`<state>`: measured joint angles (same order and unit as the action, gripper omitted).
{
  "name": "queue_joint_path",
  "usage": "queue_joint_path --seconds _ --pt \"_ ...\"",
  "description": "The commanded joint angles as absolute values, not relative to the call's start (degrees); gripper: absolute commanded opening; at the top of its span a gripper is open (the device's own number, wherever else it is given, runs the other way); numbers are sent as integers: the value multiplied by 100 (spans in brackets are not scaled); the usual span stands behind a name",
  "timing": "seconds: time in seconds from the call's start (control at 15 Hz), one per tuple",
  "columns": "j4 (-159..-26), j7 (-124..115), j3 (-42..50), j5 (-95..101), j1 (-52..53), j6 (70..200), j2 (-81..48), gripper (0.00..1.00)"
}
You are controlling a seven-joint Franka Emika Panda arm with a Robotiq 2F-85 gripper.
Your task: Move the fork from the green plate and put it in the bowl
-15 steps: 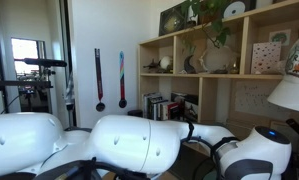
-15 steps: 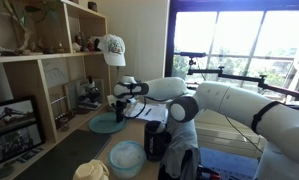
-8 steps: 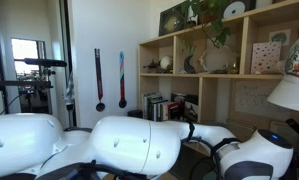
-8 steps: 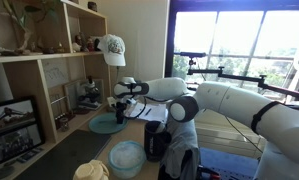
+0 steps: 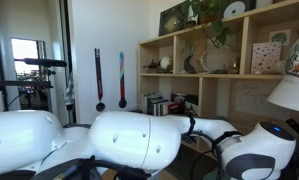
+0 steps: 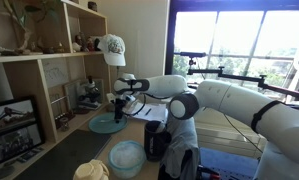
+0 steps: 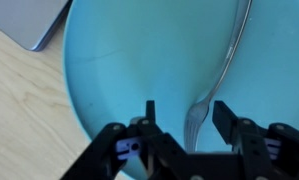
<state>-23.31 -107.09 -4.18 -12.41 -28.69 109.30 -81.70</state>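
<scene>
The thin metal fork's lower end [image 6: 117,120] [image 7: 195,117] lies between my fingers, low over the plate, so it is time for my gripper to close now. Closing now would catch it.
In the wrist view the green plate [image 7: 129,60] fills most of the picture. A silver fork [image 7: 224,70] lies in it, handle running up to the top right. Its tines point down between my two black fingers [image 7: 149,112]. My gripper [image 7: 185,110] is open, hanging low over the plate's near side, with a gap showing on both sides of the tines. In an exterior view the gripper [image 6: 117,103] hovers just above the green plate [image 6: 105,125] on the wooden table. The pale blue bowl [image 6: 127,157] stands nearer the camera, apart from the plate.
A grey flat thing [image 7: 29,20] lies beside the plate on the wooden table [image 7: 19,120]. A black cup [image 6: 156,141] and a cream-coloured item [image 6: 89,171] stand near the bowl. Shelves [image 6: 39,70] line the wall behind. The white arm [image 5: 129,145] blocks most of an exterior view.
The arm has stayed over the green plate, shifting only slightly. The fork still lies in the plate.
</scene>
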Motion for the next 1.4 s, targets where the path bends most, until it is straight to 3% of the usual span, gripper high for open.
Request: queue_joint_path --seconds 0.0,0.27,0.33,0.47,0.53,1.33 --pt "-2613 -10605 -487 -1268 -2886 10917 -7954 37" --pt "-2642 -10601 -495 -1275 -2892 10896 -7981 5" --pt "-2646 -10599 -493 -1273 -2891 10888 -7988 1" --pt "-1950 -10648 -368 -1368 -2838 10571 -8379 0" --pt "-2624 -10574 -496 -1274 -2891 10853 -8002 0" --pt "-2354 -9809 -307 -849 -2378 10949 -7732 1"
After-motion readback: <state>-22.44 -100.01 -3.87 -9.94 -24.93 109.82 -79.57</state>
